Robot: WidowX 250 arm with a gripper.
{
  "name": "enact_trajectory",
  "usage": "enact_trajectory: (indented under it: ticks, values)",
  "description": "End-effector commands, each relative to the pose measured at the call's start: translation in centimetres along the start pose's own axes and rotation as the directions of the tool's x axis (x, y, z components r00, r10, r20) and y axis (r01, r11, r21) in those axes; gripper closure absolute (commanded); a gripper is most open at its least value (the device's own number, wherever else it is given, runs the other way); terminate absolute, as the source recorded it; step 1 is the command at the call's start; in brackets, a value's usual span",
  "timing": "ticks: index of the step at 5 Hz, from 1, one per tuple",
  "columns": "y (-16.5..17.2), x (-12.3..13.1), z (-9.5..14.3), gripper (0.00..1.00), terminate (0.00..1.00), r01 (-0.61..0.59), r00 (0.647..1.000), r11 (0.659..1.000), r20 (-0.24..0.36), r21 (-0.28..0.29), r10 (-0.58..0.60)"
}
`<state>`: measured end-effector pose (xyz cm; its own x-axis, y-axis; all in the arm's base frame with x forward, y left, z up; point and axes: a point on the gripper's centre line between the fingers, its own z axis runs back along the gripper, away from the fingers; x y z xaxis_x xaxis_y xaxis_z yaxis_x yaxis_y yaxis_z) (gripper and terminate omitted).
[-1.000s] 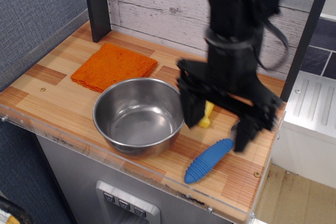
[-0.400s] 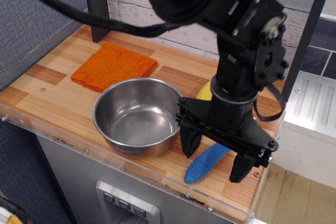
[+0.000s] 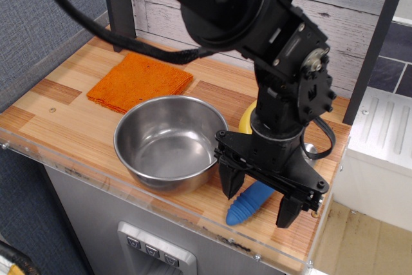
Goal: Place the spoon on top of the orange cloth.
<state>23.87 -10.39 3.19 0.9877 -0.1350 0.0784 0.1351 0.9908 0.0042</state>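
Observation:
My gripper takes hold of the spoon by its blue ribbed handle (image 3: 252, 201) next, to place it on top of the orange cloth (image 3: 140, 82).
The spoon (image 3: 248, 203) lies near the table's front right edge; its thick blue ribbed handle shows, and a bit of its silver bowl (image 3: 311, 151) peeks out behind the arm. My gripper (image 3: 259, 199) is open, its two black fingers straddling the blue handle, one finger (image 3: 230, 183) on its left and one on its right, low over the table. The orange cloth (image 3: 140, 82) lies flat at the back left, far from the gripper.
A steel bowl (image 3: 168, 141) stands at the front middle, between the cloth and the spoon, next to the left finger. A yellow toy banana (image 3: 246, 119) lies behind the gripper, mostly hidden by the arm. A dark post (image 3: 118, 6) stands at the back left.
The gripper has come down and forward from above the banana to straddle the spoon's blue handle. The spoon, bowl and cloth have not moved.

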Motion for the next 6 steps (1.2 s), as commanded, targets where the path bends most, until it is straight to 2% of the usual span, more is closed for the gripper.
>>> enact_trajectory:
  ticks: [1, 2, 3, 4, 5, 6]
  values:
    - [0.8, 0.6, -2.2, 0.0, 0.0, 0.009, 1.0, 0.999, -0.015, -0.033, -0.009]
    - [0.9, 0.9, -3.2, 0.0, 0.0, 0.007, 0.999, 0.999, -0.034, -0.045, -0.009]
    - [1.0, 0.8, -3.8, 1.0, 0.0, -0.001, 0.999, 0.999, -0.039, -0.052, -0.001]
    - [0.8, 0.9, -3.1, 1.0, 0.0, 0.018, 0.999, 0.998, -0.034, -0.052, -0.02]
    - [-0.1, 1.3, -1.1, 1.0, 0.0, 0.058, 0.998, 0.996, -0.003, -0.067, -0.058]
    - [-1.1, 1.6, 2.8, 1.0, 0.0, 0.111, 0.992, 0.99, 0.066, -0.086, -0.105]
